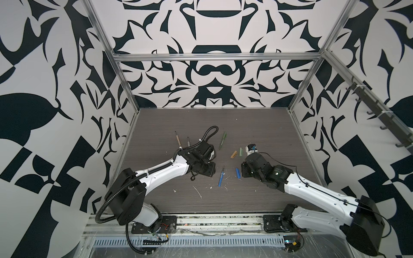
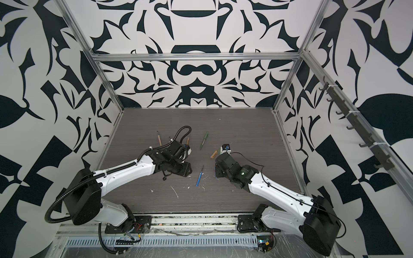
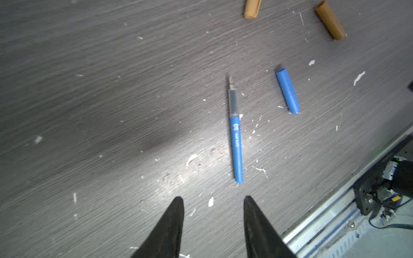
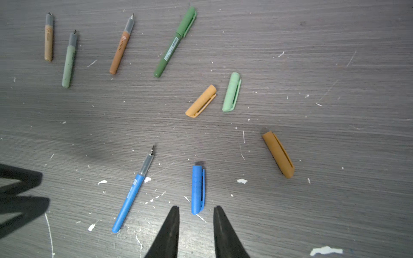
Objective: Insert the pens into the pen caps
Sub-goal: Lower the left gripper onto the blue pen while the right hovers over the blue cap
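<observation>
I should reach the blue pen with my left gripper and grab it near its blunt end (image 1: 220, 184). The pen's tip end then stays free to go into the cap (image 1: 238, 173).
The blue pen (image 4: 133, 192) lies uncapped on the dark table, and the blue cap (image 4: 197, 189) lies beside it. My right gripper (image 4: 196, 207) is open, its fingertips flanking the cap's near end without touching it. Just short of the blue pen's (image 3: 235, 138) blunt end, my left gripper (image 3: 212, 197) is open and empty. Farther back lie a tan cap (image 4: 201, 101), a pale green cap (image 4: 231, 92) and an orange-brown cap (image 4: 278, 154). Tan (image 4: 48, 42), pale green (image 4: 69, 60) and orange-brown (image 4: 120, 49) pens lie uncapped. The dark green pen (image 4: 175, 42) wears its cap.
White scratch marks and flecks (image 4: 326, 250) dot the wood-grain table (image 1: 257, 196). A metal rail (image 3: 335, 223) runs along the table's front edge by the arm bases. Patterned walls and an aluminium frame (image 1: 214, 57) enclose the table on three sides.
</observation>
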